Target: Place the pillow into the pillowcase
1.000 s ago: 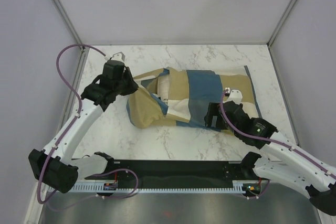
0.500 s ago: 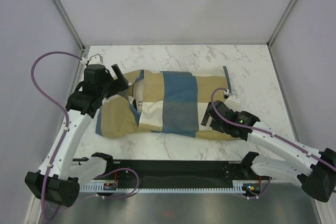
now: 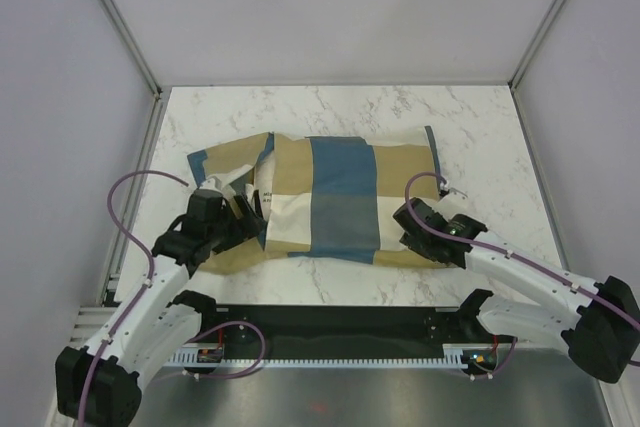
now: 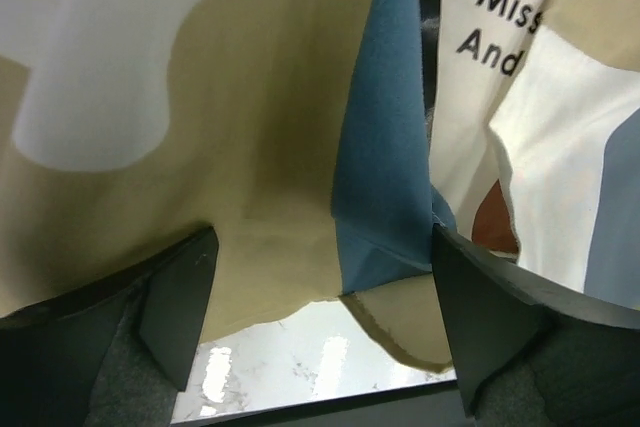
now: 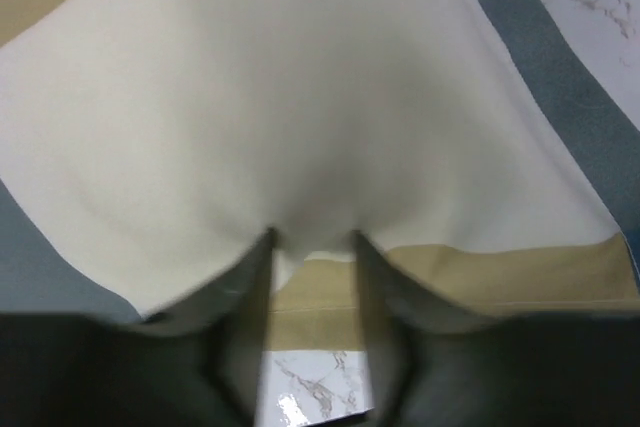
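My left gripper is ready to close on the pillowcase [image 3: 340, 197], because its fingers reach the tan cloth on either side of the blue flap's lower end.
The checked blue, tan and cream pillowcase [image 3: 340, 197] lies flat across the middle of the table, its loose open end to the left. The cream pillow [image 3: 264, 197] peeks out at that opening; in the left wrist view its dark text [image 4: 490, 32] and a bit of brown [image 4: 492, 222] show beside a blue flap of the pillowcase [image 4: 380, 177]. My left gripper [image 3: 243, 217] [image 4: 322, 239] stands open over the near edge of the case's left end, holding nothing. My right gripper [image 3: 413, 225] [image 5: 312, 242] sits at the near right corner, its jaws pinched on a fold of the cream cloth [image 5: 300, 117].
The marble table [image 3: 470, 117] is walled by grey panels at the left, back and right. A black rail [image 3: 340, 322] carrying the arm bases runs along the near edge. Bare marble [image 4: 290, 367] shows just below the case's hem.
The left gripper let go of the case's left end, opened and dropped toward the near edge. The case settled flatter. The right gripper narrowed from open onto the cloth.
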You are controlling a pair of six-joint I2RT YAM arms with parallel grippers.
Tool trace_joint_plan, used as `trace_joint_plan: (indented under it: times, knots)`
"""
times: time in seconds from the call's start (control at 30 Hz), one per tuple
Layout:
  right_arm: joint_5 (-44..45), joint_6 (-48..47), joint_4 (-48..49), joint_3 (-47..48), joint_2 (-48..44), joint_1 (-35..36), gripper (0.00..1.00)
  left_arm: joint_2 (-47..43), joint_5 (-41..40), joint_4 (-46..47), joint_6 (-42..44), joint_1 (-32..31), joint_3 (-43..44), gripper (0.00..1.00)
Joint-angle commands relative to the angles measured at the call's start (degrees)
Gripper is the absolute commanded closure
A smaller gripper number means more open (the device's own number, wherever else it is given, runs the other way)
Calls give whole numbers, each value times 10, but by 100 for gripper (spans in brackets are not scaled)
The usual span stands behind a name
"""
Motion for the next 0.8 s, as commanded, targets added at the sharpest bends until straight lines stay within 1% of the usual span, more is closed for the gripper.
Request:
trace_joint_plan:
  times: [0.0,0.03,0.07,0.1,0.13,0.2,0.23,0.33,0.37,0.43,0.47,0.5,0.53,0.57,0.6,0.63,0.67,0.7,0.73,0.77]
  knots:
    - [37,18,6,13,-7,-3,68,9,39,102,-48,-4,-17,19]
    - [40,13,0,19,-13,-3,94,14,45,103,-43,-4,-14,42]
    - [44,10,-7,26,-20,-3,100,17,47,100,-33,-4,-8,54]
    - [46,6,-28,44,-34,-3,100,17,50,96,-16,-4,7,71]
    - [47,3,-41,55,-41,-3,100,13,55,89,-9,-4,15,96]
    - [54,-4,-89,89,-65,-2,100,-5,63,57,12,-4,40,98]
    - [53,-10,-100,99,-76,-2,100,-13,69,24,17,-4,52,98]
    - [46,-28,-136,139,-122,-3,100,-62,74,-25,30,-5,97,98]
    - [43,-34,-140,152,-141,-3,100,-72,71,-60,36,-5,130,98]
    - [38,-53,-159,206,-152,-3,100,-96,62,-95,42,-4,173,98]
    - [37,-60,-167,232,-151,-3,100,-96,61,-114,48,-5,224,98]
    - [37,-76,-182,292,-145,-3,100,-94,60,-142,50,-4,251,98]
    - [37,-87,-190,326,-136,-3,100,-90,64,-155,53,-5,278,98]
    - [41,-97,-198,364,-110,-3,100,-73,66,-162,59,-4,333,98]
    - [48,-108,-215,443,-94,-3,100,-63,69,-173,62,-4,362,98]
    - [65,-133,-223,483,-77,-3,100,-50,65,-179,63,-4,390,98]
    - [65,-152,-227,518,-46,-3,100,-22,67,-183,65,-4,440,98]
    - [56,-176,-226,570,-34,-3,95,-11,73,-189,68,-4,459,98]
    - [13,-225,-220,581,-24,-3,56,-1,87,-189,68,-4,472,98]
    - [-16,-243,-184,574,-29,-2,27,7,92,-189,64,-4,477,98]
